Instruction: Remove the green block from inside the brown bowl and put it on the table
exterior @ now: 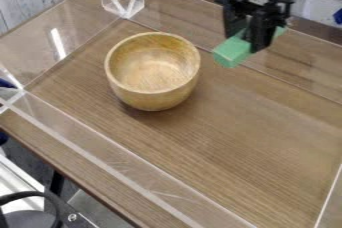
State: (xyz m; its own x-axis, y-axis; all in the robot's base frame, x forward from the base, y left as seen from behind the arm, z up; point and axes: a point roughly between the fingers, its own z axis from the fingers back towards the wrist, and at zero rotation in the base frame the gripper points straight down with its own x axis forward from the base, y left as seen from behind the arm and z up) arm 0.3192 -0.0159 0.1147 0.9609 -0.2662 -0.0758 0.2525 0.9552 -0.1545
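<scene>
The green block's lower end (227, 55) is still in the air above the empty table, so the gripper has to lower the block before it opens.
The green block (231, 52) hangs in the air to the right of the brown bowl (152, 70), clear of its rim and above the table (227, 132). My black gripper (249, 44) points straight down and is shut on the block's middle; one end sticks out to the lower left, the other to the upper right. The bowl sits empty at the left-centre of the table, its wooden inside fully in sight.
Low clear acrylic walls (80, 142) edge the tabletop on all sides. A folded clear piece (123, 0) stands at the far left corner. Bare wood stretches to the right of the bowl and toward the near edge.
</scene>
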